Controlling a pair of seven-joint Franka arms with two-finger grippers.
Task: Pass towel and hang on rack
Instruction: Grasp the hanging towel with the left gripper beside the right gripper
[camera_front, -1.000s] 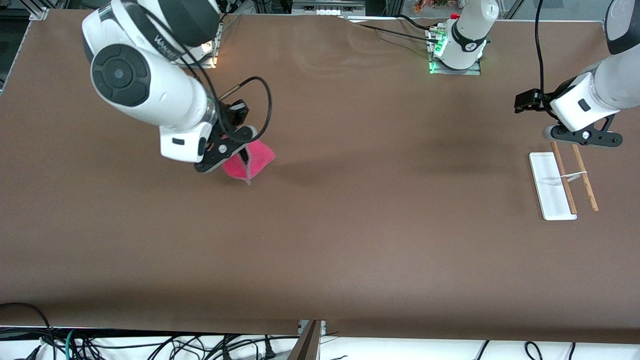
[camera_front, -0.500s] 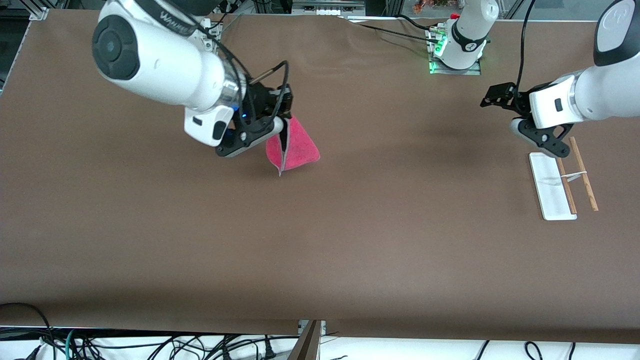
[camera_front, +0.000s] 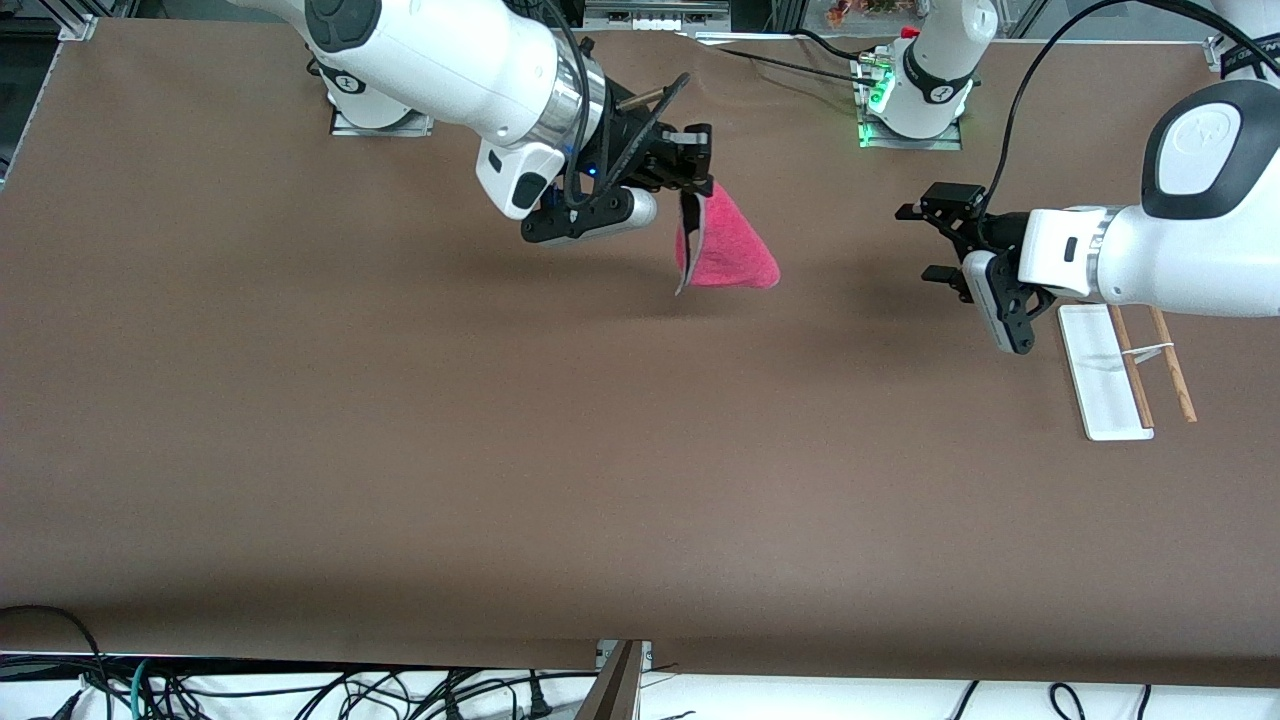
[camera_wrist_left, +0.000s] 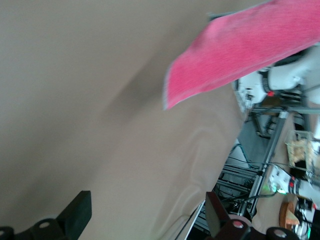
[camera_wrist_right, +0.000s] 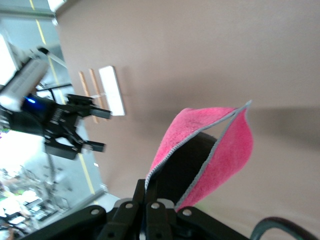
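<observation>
I will hang the pink-red towel on the rack (camera_front: 1100, 375), so my left gripper will next grab the towel by its loose hanging corner (camera_front: 763, 272).
My right gripper (camera_front: 690, 212) is shut on one edge of the pink-red towel (camera_front: 728, 255) and holds it in the air over the table's middle. The towel hangs folded with its grey edge showing. The right wrist view shows the fingers (camera_wrist_right: 152, 187) clamped on the towel (camera_wrist_right: 220, 145). My left gripper (camera_front: 925, 242) is open and empty, in the air between the towel and the rack (camera_front: 1100, 375), pointing toward the towel with a clear gap. In the left wrist view the towel (camera_wrist_left: 240, 50) hangs ahead of my open gripper (camera_wrist_left: 147, 220). The rack lies at the left arm's end of the table.
The brown table cover (camera_front: 600, 450) is bare around the towel and the rack. The rack (camera_wrist_right: 107, 90) and the left gripper (camera_wrist_right: 75, 127) also show in the right wrist view. Arm bases and cables stand along the table's robot edge.
My right gripper has carried the towel up and toward the left arm's end. My left gripper has swung away from over the rack toward the towel and turned to face it.
</observation>
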